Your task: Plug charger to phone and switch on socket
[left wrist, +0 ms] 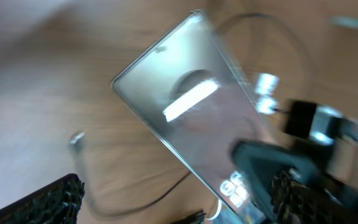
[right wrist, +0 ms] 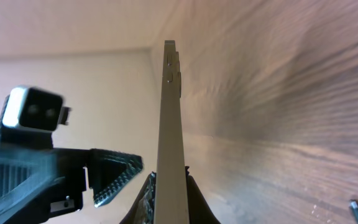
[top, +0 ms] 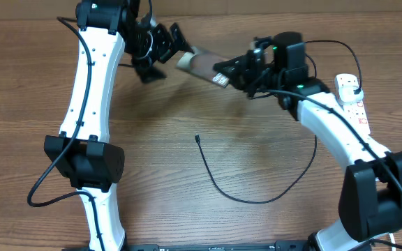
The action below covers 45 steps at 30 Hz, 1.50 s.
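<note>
The lettered end of the phone needs to stay free to plug in the charger. My left gripper should grab the phone by its long side [top: 198, 69] next.
My right gripper [top: 223, 75] is shut on the phone [top: 199, 63] and holds it above the table at the back. In the right wrist view the phone [right wrist: 171, 118] stands edge-on, pinched at its lower end by my right gripper [right wrist: 171, 190]. My left gripper [top: 167, 54] is open just left of the phone's free end. From the left wrist the phone [left wrist: 185, 106] shows its glossy face between the wide-apart fingers [left wrist: 58, 202], untouched. The charger [top: 243, 195] loops over the table, its tip [top: 197, 137] free. The socket [top: 354, 104] lies at the right edge.
The right arm's white link [top: 333, 132] crosses over the middle of the charger's cable and hides part of it. The left arm's base link [top: 86, 160] stands at the left. Bare wood lies between the cable loop and the front edge.
</note>
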Motion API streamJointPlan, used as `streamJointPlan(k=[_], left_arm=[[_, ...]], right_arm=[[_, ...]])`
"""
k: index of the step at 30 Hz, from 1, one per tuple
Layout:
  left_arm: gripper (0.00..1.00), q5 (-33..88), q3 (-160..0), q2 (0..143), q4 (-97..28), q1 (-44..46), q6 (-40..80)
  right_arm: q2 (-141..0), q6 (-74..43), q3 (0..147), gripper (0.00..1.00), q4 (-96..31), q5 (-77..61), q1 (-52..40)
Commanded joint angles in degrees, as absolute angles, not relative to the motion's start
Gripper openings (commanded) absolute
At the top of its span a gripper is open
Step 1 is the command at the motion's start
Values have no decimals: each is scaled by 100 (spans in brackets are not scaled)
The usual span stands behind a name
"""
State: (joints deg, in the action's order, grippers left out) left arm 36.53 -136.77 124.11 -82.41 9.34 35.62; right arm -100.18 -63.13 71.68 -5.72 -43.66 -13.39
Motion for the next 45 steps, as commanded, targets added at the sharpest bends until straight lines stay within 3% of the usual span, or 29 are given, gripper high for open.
streamJointPlan(k=[1,8,15,26,35,39,45], left_arm=[[99,5356,-13734,12213,-7708,923,2904],[100,6919,-13734,12213,-6257,919,4012],[99,7072,-13734,12213,-5596,906,4818],[76,6267,-13734,12213,-4252,950,6412],[63,5957,-13734,12215,-4351,1055,6364],[48,5507,-13734,12215,-4383,1055,6392],[33,5225,-13734,12215,-4471,1055,6394]], right_arm=[[-9441,-6753,7279,4,-478,-4414,-1033],[-9354,-8248,7279,4,580,-3920,-930],[-9354,-9301,7282,4,2023,-3225,-1035],[-9354,-10501,7282,4,2292,-1920,-1688],[-9354,-10497,7284,4,2554,-1787,-1907],[-9354,-10497,7284,4,2502,-1914,-1907],[-9354,-10497,7284,4,2475,-1916,-1907]])
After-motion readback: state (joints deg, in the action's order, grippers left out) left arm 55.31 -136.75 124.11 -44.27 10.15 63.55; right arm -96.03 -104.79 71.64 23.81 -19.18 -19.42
